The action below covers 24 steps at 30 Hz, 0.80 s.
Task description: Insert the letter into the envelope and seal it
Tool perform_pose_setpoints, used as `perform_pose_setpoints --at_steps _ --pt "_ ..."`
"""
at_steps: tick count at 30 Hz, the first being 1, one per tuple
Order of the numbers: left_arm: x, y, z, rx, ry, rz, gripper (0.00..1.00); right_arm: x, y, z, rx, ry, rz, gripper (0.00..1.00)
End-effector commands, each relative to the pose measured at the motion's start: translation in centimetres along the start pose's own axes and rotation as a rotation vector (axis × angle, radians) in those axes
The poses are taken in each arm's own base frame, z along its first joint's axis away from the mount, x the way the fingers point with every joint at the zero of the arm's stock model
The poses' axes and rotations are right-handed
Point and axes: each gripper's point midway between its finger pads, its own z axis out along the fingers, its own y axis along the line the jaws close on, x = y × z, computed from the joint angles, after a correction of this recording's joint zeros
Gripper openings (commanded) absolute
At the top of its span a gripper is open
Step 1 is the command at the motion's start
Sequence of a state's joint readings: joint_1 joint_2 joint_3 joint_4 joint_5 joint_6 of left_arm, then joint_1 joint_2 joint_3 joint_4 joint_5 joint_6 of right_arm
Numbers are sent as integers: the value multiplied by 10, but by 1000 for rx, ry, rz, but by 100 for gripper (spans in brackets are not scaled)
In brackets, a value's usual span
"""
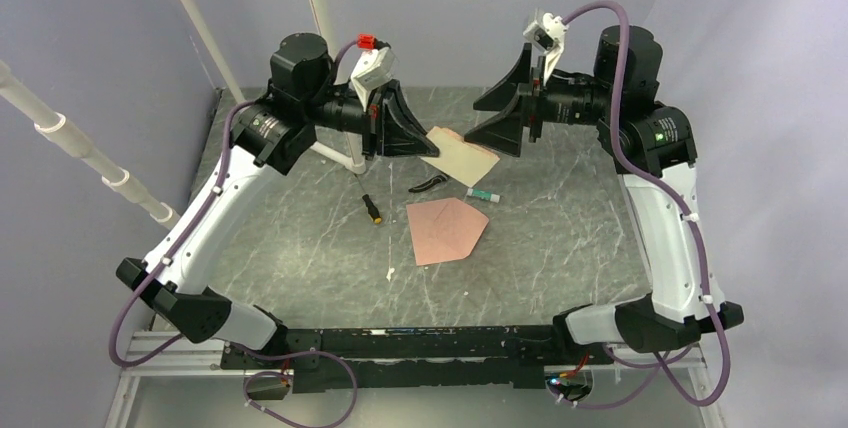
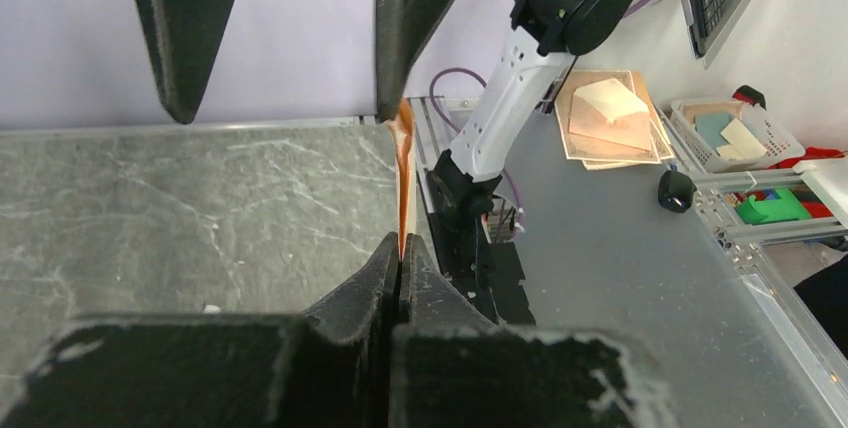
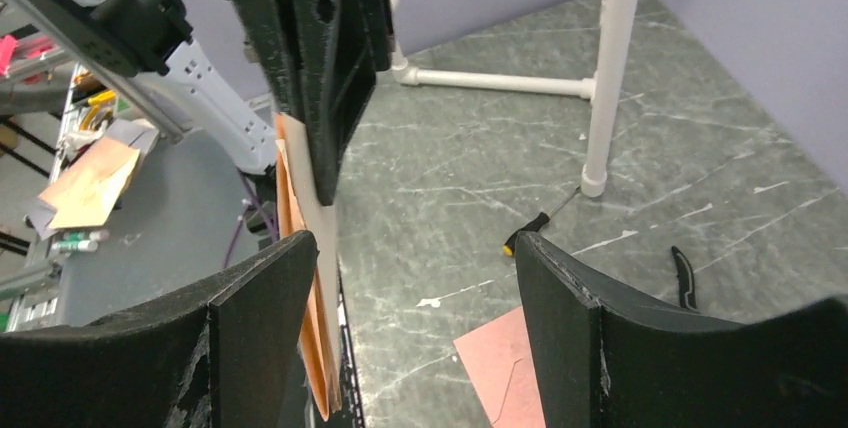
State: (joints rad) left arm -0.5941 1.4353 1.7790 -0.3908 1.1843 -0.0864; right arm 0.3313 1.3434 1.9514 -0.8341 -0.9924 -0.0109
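Observation:
Next, my right gripper grabs the letter [image 1: 460,156] by the edge opposite my left gripper, so the letter's far edge stays free to enter the envelope.
The letter [image 1: 460,156], a tan-orange sheet, hangs above the table between the two arms. My left gripper [image 1: 424,142] is shut on one edge of it. In the left wrist view the sheet [image 2: 402,173] runs edge-on out of the closed left gripper [image 2: 400,248]. My right gripper [image 1: 490,119] faces it, open. In the right wrist view the letter [image 3: 298,238] hangs just beside the left finger [image 3: 255,298] of the right gripper [image 3: 415,253], not pinched. The pinkish envelope [image 1: 447,230] lies flat mid-table, its pointed flap open; the right wrist view shows it [image 3: 505,368] below the jaws.
A black screwdriver with a yellow end [image 1: 372,210], a curved black tool [image 1: 430,184] and a small green-and-white tube [image 1: 482,193] lie near the envelope. A white pipe frame [image 1: 338,155] stands at the back left. A white scrap [image 1: 389,273] lies nearer the front.

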Motion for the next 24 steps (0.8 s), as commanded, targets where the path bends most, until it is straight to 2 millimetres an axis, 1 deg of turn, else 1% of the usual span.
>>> perform_pose_setpoints --at_steps 1,3,5,7,8,9,11,13,16,18,20,21,23,24 --pt "-3 -1 -1 5 10 48 3 2 23 -6 -78 13 -36 78" --pt "-1 2 -1 -6 16 51 2 0 20 -6 -52 4 -32 80" --pt "2 8 -2 -35 29 64 3 -7 15 -8 -2 -29 -44 82" --pt "6 13 -2 -58 43 60 2 -14 18 -9 6 -77 -55 86" --pt "7 14 -3 -65 47 57 2 -17 22 -9 -19 -94 -68 87" --pt "8 15 -3 -70 51 55 3 -15 29 -9 -58 -95 -75 88" --pt "7 15 -3 -70 49 56 3 -8 33 -8 -93 -85 -82 92" --pt "6 13 -3 -61 43 58 2 3 29 -6 -101 -56 -69 93" --pt "5 12 -2 -53 36 59 2 14 25 -1 -124 -12 -37 92" --pt "4 12 -1 -49 34 56 3 18 22 3 -128 7 -19 89" --pt "5 13 -1 -51 37 54 2 22 19 6 -120 27 -9 83" --pt "5 14 -1 -53 38 54 3 24 19 7 -119 39 -1 79" --pt "5 14 -1 -56 38 56 2 25 18 8 -125 50 1 68" --pt "5 15 -1 -59 39 56 2 26 19 9 -130 55 4 61"
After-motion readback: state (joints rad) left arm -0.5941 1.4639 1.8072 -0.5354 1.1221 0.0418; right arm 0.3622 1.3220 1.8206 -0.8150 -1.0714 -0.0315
